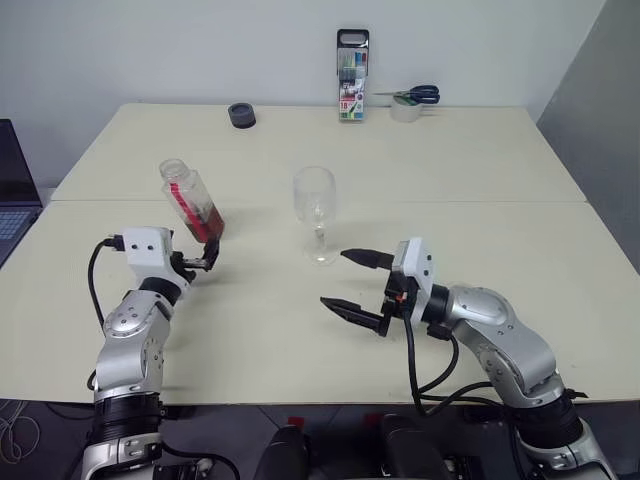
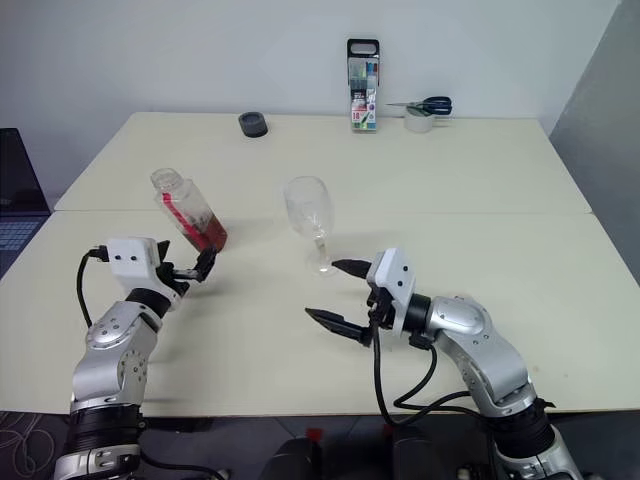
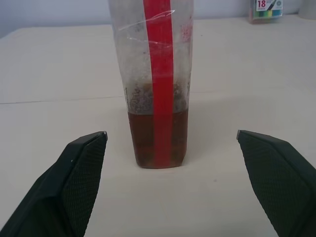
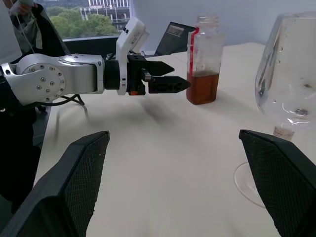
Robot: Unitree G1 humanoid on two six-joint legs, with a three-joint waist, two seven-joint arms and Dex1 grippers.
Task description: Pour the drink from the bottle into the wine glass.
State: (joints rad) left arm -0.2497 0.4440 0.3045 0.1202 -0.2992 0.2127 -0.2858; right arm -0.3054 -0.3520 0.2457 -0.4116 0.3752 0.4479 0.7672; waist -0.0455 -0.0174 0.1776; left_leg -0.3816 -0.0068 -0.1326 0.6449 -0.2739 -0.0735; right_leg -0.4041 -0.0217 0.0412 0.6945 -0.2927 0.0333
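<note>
The drink (image 1: 209, 228) pools at the base of the tall, uncapped bottle. My left gripper will next hold the bottle around its lower body (image 1: 203, 220) to pour.
The bottle (image 1: 190, 198) stands on the table at the left, clear with a red strip and no cap on its neck. The amber drink (image 3: 158, 140) fills its lowest part. My left gripper (image 1: 207, 255) is open just short of the bottle, with its two fingers spread wider than the bottle and not touching it. The wine glass (image 1: 316, 205) stands upright near the table's middle. My right gripper (image 1: 335, 278) is open on the near side of the glass, pointing left, with nothing between its fingers. The right wrist view shows the bottle (image 4: 203, 59) and the glass (image 4: 291, 79) side by side.
A tall marker-pen case (image 1: 352, 75) stands at the table's far edge, with scissors on a tape roll (image 1: 408, 100) to its right and a small black round object (image 1: 241, 115) to its left. A laptop (image 1: 12, 195) sits off the left side.
</note>
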